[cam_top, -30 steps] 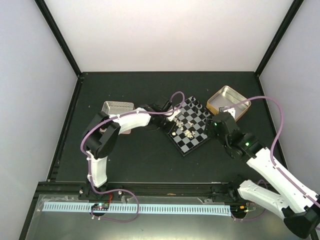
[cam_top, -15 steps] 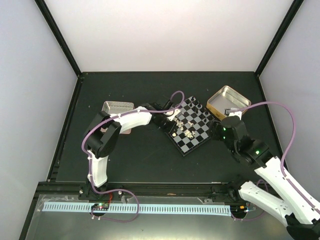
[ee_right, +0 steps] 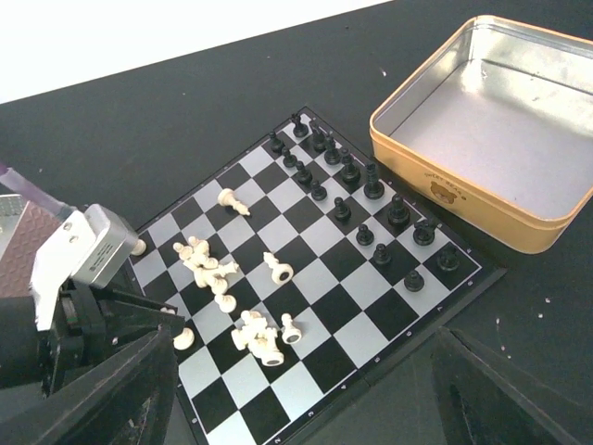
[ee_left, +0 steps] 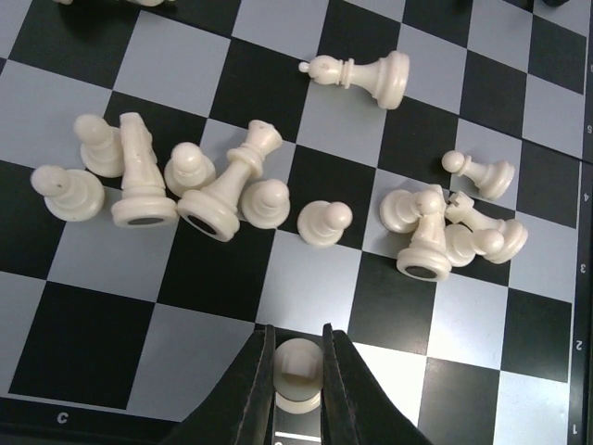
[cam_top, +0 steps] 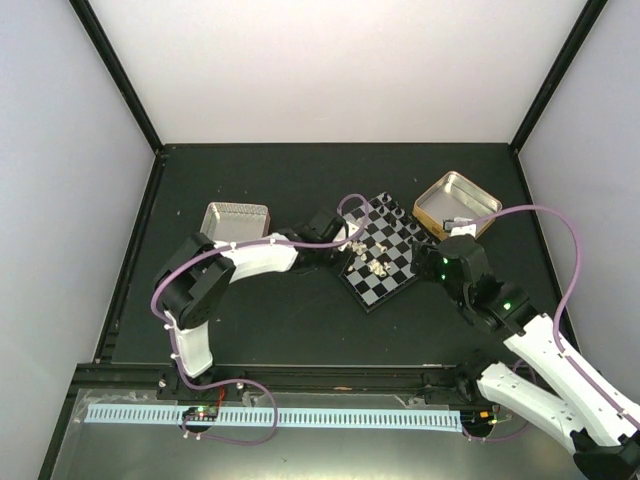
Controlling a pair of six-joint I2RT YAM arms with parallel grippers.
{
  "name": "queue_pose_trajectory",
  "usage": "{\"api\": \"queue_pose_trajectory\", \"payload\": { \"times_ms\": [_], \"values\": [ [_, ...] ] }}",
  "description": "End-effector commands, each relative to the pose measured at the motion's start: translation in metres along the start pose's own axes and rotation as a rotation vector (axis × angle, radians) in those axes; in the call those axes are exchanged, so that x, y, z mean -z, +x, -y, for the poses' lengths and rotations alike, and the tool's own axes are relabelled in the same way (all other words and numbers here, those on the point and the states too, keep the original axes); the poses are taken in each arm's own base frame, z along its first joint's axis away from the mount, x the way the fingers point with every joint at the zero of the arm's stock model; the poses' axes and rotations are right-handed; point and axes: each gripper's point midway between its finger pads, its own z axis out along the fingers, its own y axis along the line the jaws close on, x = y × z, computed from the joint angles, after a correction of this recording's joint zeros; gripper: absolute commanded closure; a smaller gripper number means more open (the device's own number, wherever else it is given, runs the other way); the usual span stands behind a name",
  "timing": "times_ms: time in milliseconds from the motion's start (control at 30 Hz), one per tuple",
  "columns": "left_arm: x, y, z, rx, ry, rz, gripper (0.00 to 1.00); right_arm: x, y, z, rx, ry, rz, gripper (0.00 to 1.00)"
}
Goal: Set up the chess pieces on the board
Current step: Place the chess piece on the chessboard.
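Observation:
The white piece is upright over the dark square of the board's edge row, so it is time for my left gripper to open; the piece would end standing on that square.
The board (cam_top: 398, 268) (ee_right: 371, 311) lies tilted at mid-table. Black chess pieces (ee_right: 361, 199) stand in two rows along its far right side. White chess pieces lie toppled in heaps (ee_left: 185, 181) (ee_left: 445, 227) (ee_right: 259, 338) (cam_top: 375, 262) near the middle. My left gripper (ee_left: 298, 348) (cam_top: 343, 256) is shut on one upright white piece (ee_left: 298, 369) (ee_right: 183, 338) over the board's edge row. I cannot tell whether that piece touches the board. My right gripper (ee_right: 301, 417) (cam_top: 447, 255) hangs open off the board's right side, holding nothing.
An open gold tin (cam_top: 458, 203) (ee_right: 491, 120) with nothing in it sits just right of the board. A silver tin (cam_top: 236, 218) sits to the left, behind the left arm. One white piece (ee_right: 139, 246) stands at the board's left rim.
The right arm has pulled back from the board toward the right. The left arm's elbow has swung down and left while its gripper stays shut at the board's left edge.

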Motion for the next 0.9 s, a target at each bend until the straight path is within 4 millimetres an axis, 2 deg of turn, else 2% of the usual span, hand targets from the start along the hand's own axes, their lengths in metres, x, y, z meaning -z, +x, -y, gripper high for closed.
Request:
{"api": "queue_pose_trajectory", "payload": {
  "times_ms": [0,267,467,767,867],
  "values": [
    [-0.002,0.009,-0.004,-0.062,-0.096,0.042,0.98,-0.004,0.0,-0.001,-0.025,-0.019,0.031,0.25],
    [-0.003,0.02,-0.011,-0.075,-0.157,0.068,0.89,-0.008,0.004,0.002,-0.013,-0.001,0.023,0.24],
    [-0.001,0.024,-0.013,-0.081,-0.173,0.061,0.88,-0.012,0.007,-0.002,-0.012,-0.016,0.011,0.24],
    [0.001,0.029,0.005,-0.107,-0.084,0.048,0.86,-0.012,0.007,-0.004,-0.017,-0.024,0.006,0.24],
    [0.001,0.031,0.005,-0.106,-0.083,0.044,0.83,-0.012,0.008,-0.004,-0.02,-0.025,0.004,0.24]
  ]
}}
